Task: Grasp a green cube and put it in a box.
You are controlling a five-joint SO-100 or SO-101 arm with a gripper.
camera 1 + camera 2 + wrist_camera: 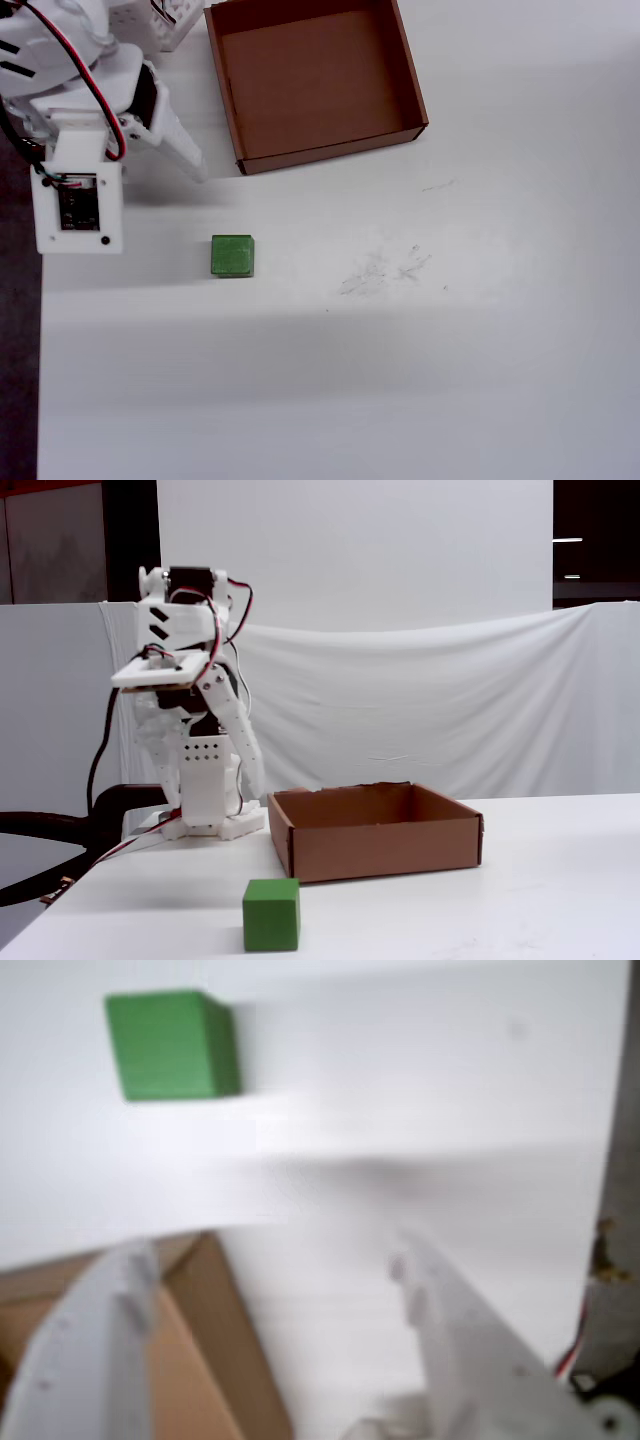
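My gripper grabs the two opposite sides of the green cube (170, 1045) next, to put the cube in the box (205, 1335).
The green cube (170, 1045) sits on the white table at the upper left of the wrist view, well ahead of the fingers. In the overhead view the cube (232, 255) lies below the box's left corner, and in the fixed view it (271, 914) is in front of the box. The brown cardboard box (320, 155) is empty; its corner (215, 1320) shows between and under my fingers, and it (380, 850) stands mid-table in the fixed view. My gripper (268, 1260) is open and empty, held above the table beside the box's near-left corner (195, 168), tips pointing down (252, 780).
The arm's white base (205, 820) stands at the table's back left. The wrist camera board (78, 205) overhangs the table's left edge (40, 380). A white cloth backdrop (420, 700) hangs behind. Faint scuff marks (385, 268) lie right of the cube.
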